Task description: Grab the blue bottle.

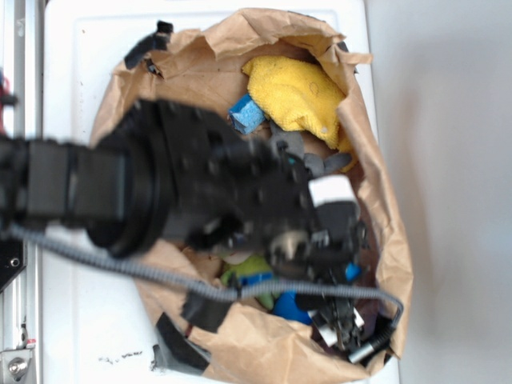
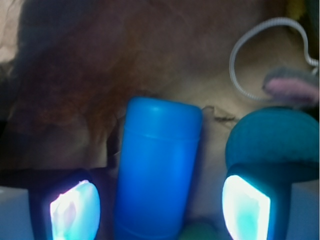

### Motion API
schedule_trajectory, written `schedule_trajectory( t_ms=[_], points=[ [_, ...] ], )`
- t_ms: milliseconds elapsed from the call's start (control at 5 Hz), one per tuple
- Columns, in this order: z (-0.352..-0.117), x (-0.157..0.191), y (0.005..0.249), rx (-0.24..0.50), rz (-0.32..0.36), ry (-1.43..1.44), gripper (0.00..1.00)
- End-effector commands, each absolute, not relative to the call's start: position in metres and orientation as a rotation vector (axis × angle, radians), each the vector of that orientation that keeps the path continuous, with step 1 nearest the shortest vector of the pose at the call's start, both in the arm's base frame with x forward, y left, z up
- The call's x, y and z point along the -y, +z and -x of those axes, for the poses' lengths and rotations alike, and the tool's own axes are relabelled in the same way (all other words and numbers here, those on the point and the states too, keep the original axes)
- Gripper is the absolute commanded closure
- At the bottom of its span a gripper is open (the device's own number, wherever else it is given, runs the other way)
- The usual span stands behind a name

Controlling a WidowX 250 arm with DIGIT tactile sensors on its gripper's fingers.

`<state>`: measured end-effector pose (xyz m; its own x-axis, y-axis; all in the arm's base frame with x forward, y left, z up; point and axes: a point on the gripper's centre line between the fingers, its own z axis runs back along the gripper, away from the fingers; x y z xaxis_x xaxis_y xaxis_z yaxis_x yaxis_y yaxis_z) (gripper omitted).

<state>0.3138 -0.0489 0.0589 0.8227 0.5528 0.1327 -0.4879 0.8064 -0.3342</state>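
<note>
My gripper needs to go lower before it closes on the bottle. Its fingers are above the blue bottle's body (image 2: 156, 185) in the wrist view, with brown paper beyond, so they would miss if they closed now.
The blue bottle (image 2: 157, 170) lies lengthwise on the brown paper, its smooth bright-blue body running up between my two fingertips in the wrist view. My gripper (image 2: 160, 210) is open, with a gap showing on each side of the bottle, wider on the right. In the exterior view my arm reaches into the paper bag (image 1: 384, 200). There the gripper (image 1: 328, 308) is low at the near end, and only a patch of the blue bottle (image 1: 292, 308) shows beneath it.
A dark teal ball (image 2: 272, 140) sits just behind my right fingertip. A white cord loop (image 2: 240, 65) and a grey-pink toy (image 2: 292, 87) lie beyond. The bag also holds a yellow cloth (image 1: 292, 92), a light-blue block (image 1: 246, 112) and a green toy (image 1: 244, 268).
</note>
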Motion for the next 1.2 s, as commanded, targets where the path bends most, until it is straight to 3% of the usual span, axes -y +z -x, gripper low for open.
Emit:
schedule_trajectory(
  t_ms=[0, 200, 600, 1000],
  points=[
    [-0.314, 0.049, 0.058, 0.258, 0.273, 0.559, 0.00],
    [-0.313, 0.041, 0.056, 0.231, 0.250, 0.580, 0.00],
    [-0.312, 0.028, 0.042, 0.179, 0.134, 0.629, 0.00],
    [-0.310, 0.028, 0.033, 0.179, 0.103, 0.620, 0.00]
  ],
)
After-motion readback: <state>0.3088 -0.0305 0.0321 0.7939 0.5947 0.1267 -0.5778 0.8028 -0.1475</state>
